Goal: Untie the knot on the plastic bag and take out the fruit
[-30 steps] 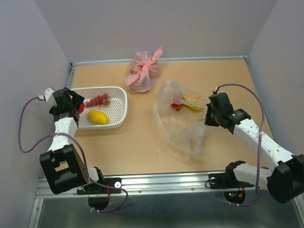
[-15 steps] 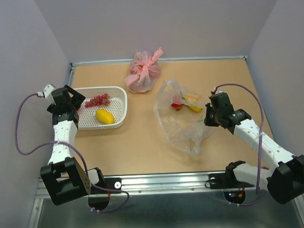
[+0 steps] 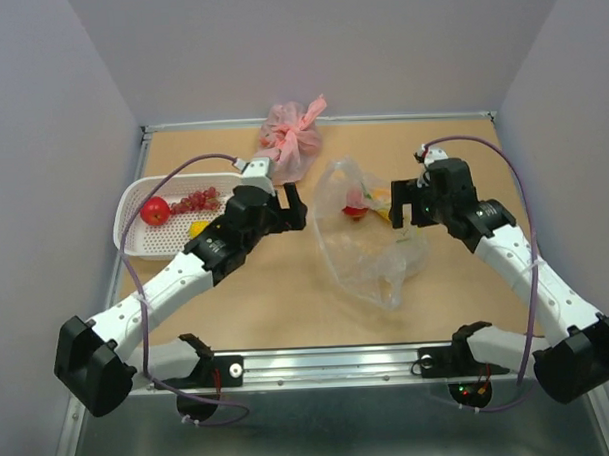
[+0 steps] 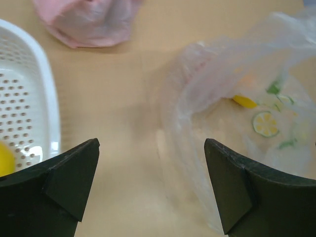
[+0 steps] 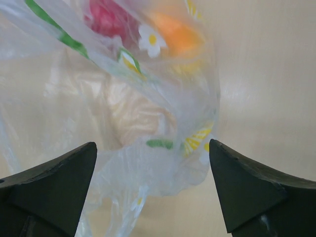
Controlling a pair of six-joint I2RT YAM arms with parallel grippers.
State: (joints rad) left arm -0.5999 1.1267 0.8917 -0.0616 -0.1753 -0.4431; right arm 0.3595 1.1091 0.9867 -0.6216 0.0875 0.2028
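The plastic bag's opening needs to stay free for taking out the fruit. My right gripper should grab the plastic bag by its gathered side fold (image 3: pixel 410 237) (image 5: pixel 160 148) next.
The clear plastic bag (image 3: pixel 370 248) lies crumpled at mid-table with its top loose; no knot shows. A red fruit (image 3: pixel 355 208) and an orange one (image 3: pixel 384 196) sit inside its far end. My left gripper (image 3: pixel 292 206) hangs open just left of the bag, which fills the right side of the left wrist view (image 4: pixel 237 94). My right gripper (image 3: pixel 408 206) is open at the bag's right side. In the right wrist view the bag's film (image 5: pixel 148 163) lies between the fingers, with red (image 5: pixel 111 19) and orange (image 5: pixel 175 32) fruit beyond. Neither gripper holds anything.
A white basket (image 3: pixel 126 199) at the left holds a red round fruit (image 3: pixel 155 210), a grape bunch (image 3: pixel 196 201) and a yellow fruit (image 3: pixel 197 229) half hidden by my left arm. A tied pink bag (image 3: pixel 291 138) sits at the back. Walls enclose the table.
My left arm swung from the basket to the middle beside the clear bag, leaving a red fruit in the basket. My right gripper opened, let go of the bag and moved farther back.
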